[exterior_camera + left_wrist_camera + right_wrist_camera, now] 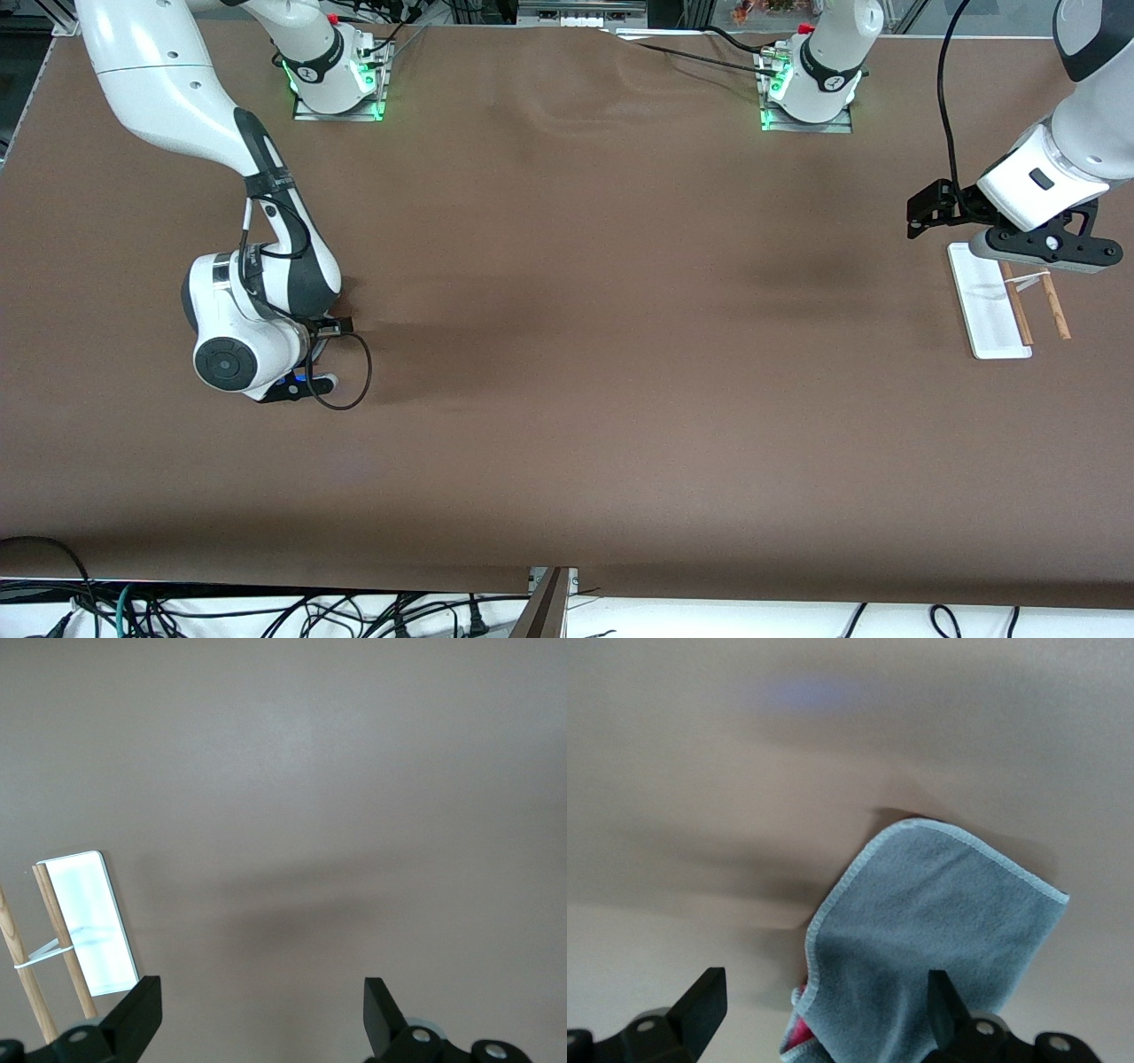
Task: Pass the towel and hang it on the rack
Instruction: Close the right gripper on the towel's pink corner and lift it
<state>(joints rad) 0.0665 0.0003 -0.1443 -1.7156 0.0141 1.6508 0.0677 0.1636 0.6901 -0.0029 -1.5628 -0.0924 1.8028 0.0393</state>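
The right gripper grabs the towel by its folded pink-red corner [801, 1033] next, which leaves the towel's wide grey side [948, 904] free to pass over.
The towel [939, 930] lies on the brown table, grey side up with pale stitched edging. A bit of its pink-red reverse shows at a folded corner. My right gripper [824, 1003] is open just above it, one finger over the cloth and the other over bare table. In the front view the right arm's hand [266, 346] hides the towel. The rack [990, 306] stands at the left arm's end of the table, with a white base and two wooden rods [1036, 306]. My left gripper [1044, 251] is open and empty above the rack's end. The rack also shows in the left wrist view [93, 921].
A black cable loop [341, 372] hangs from the right arm's wrist, close to the table. The two arm bases [802, 84] stand along the table edge farthest from the front camera. Loose cables lie below the table's nearest edge.
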